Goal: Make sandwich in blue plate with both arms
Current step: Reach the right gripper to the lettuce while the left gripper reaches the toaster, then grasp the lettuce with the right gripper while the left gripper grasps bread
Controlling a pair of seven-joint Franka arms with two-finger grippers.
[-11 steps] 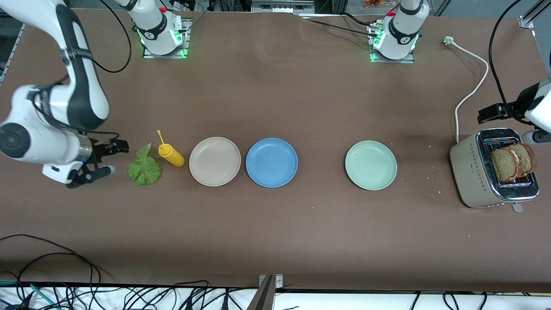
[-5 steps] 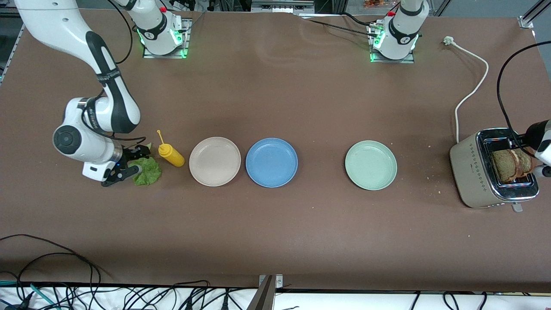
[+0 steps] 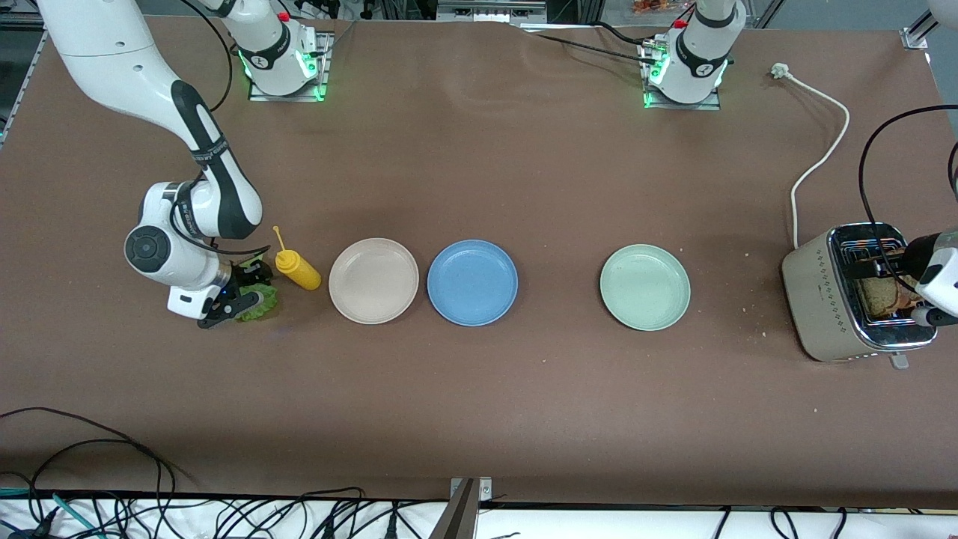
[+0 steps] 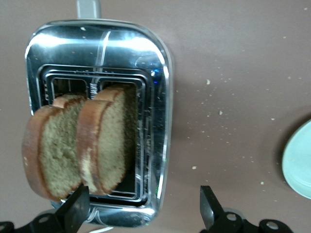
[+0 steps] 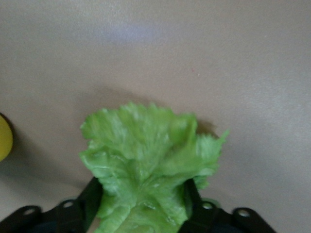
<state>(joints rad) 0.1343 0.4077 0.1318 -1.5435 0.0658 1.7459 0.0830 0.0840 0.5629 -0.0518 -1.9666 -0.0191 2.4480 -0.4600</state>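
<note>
I need to lower my left gripper about 3 cm and move it about 3 cm across toward the bread slices before closing: its fingers are short of them in the left wrist view and would miss now.
The crinkly green lettuce leaf (image 3: pixel 260 298) lies bunched on the table beside the yellow bottle, toward the right arm's end. My right gripper (image 3: pixel 239 294) is down on it, its fingers pressing the leaf (image 5: pixel 146 155) from both sides. Two brown bread slices (image 4: pixel 73 145) stand upright in the toaster (image 3: pixel 823 299) at the left arm's end. My left gripper (image 3: pixel 917 290) hovers over the toaster, open and empty, one finger (image 4: pixel 73 211) just by the slices. The blue plate (image 3: pixel 472 282) sits empty mid-table.
A yellow squeeze bottle (image 3: pixel 297 269) stands right beside the lettuce. A beige plate (image 3: pixel 373 281) touches the blue plate's side; a pale green plate (image 3: pixel 644 287) lies toward the toaster. The toaster's white cord (image 3: pixel 819 157) runs toward the robots' bases. Crumbs lie near the toaster.
My right gripper has come down onto the lettuce and closed in on it, bunching the leaf. My left gripper has moved in over the toaster, above the bread.
</note>
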